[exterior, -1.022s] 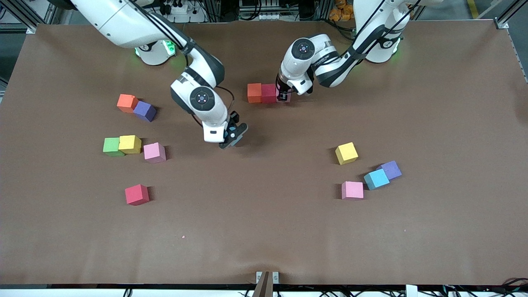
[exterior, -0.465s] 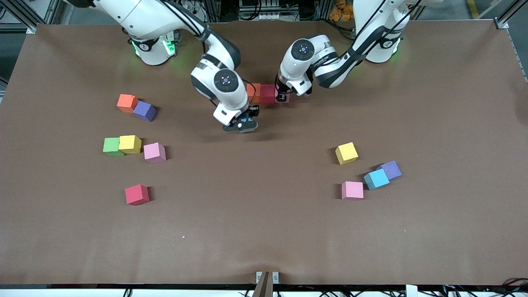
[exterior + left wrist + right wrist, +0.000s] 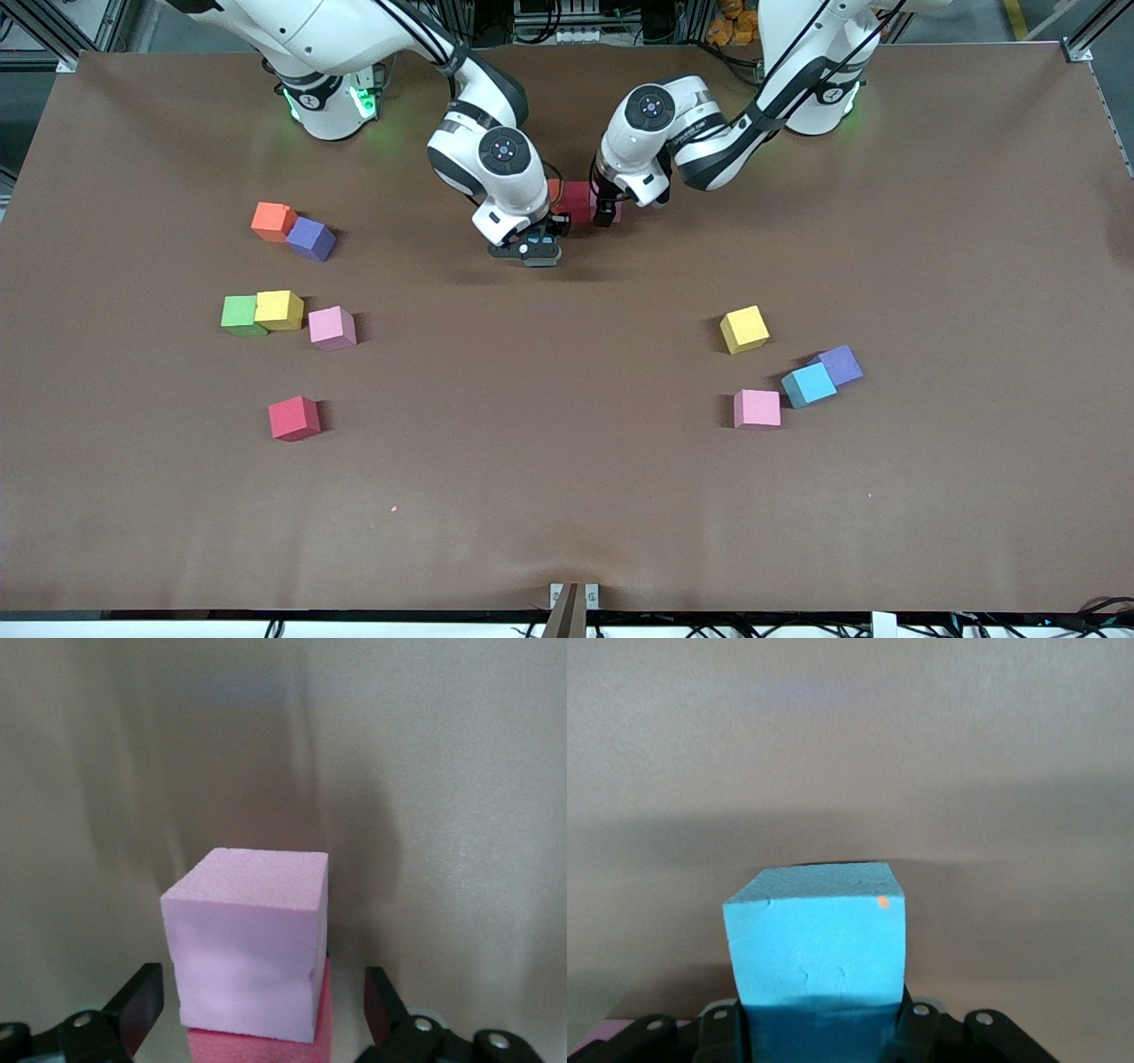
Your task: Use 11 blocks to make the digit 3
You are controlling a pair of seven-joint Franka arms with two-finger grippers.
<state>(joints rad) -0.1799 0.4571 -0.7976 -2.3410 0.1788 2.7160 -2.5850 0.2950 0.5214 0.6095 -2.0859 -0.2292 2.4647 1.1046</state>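
Note:
My right gripper keeps hold of the blue block for now and should move it about 3 cm toward the orange block and about 2 cm down before letting go, since the blue block still sits short of the orange block.
A row of blocks lies near the robots' bases: a pink block (image 3: 248, 930) with a red block (image 3: 578, 198) touching it, and an orange block (image 3: 554, 188) mostly hidden by the right arm. My left gripper (image 3: 607, 213) straddles the pink block with its fingers (image 3: 142, 1001) open and clear of the block's sides. My right gripper (image 3: 532, 251) is shut on a blue block (image 3: 819, 943) and hangs low over the table beside the row's orange end.
Toward the right arm's end lie loose orange (image 3: 272, 221), purple (image 3: 311, 238), green (image 3: 239, 315), yellow (image 3: 279, 309), pink (image 3: 332, 327) and red (image 3: 294, 417) cubes. Toward the left arm's end lie yellow (image 3: 744, 329), purple (image 3: 840, 364), blue (image 3: 808, 384) and pink (image 3: 757, 408) cubes.
The right arm has carried the blue block from mid-table up to the row, now covering most of the orange block. The left gripper has opened off the pink block.

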